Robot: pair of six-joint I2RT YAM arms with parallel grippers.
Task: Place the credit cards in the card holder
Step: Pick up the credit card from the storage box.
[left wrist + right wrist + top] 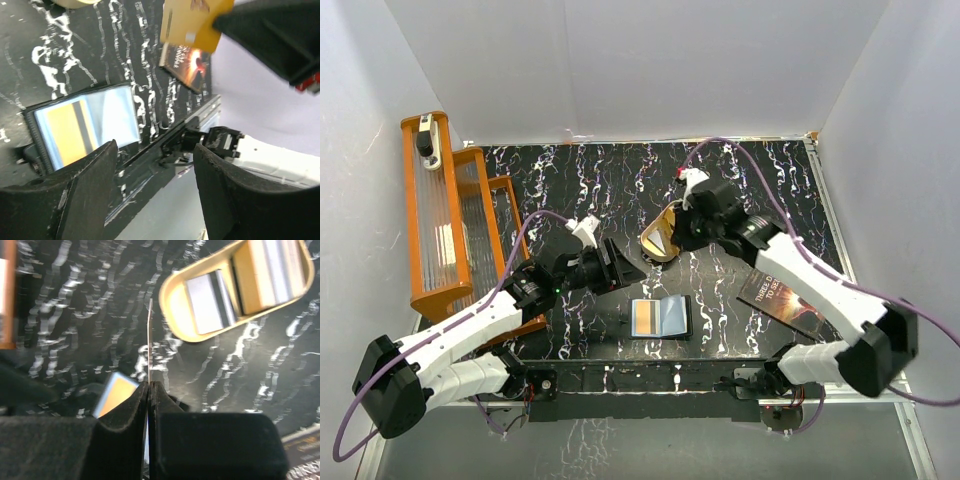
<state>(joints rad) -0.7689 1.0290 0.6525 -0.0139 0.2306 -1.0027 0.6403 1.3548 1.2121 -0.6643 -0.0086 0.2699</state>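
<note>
Next, my left gripper grabs the gold-orange card by its free edge [170,26] to slide it into the card holder [84,127].
The black card holder [661,316] lies open near the table's front edge, with a gold-orange card and a blue-grey face showing in its slots. It also shows in the left wrist view [82,127]. My right gripper [680,233] hovers over the tan oval tray [656,247] and is shut on a gold-orange credit card [192,22], seen edge-on in the right wrist view [150,340]. The tray [172,315] holds a pale grey card [205,300] and a gold card [265,270]. My left gripper [622,266] is open and empty, above and left of the holder.
An orange slatted rack [448,225] stands along the left wall. A dark book with pale lettering [778,296] lies at the front right under the right arm. The table's front rail [170,137] runs just past the holder.
</note>
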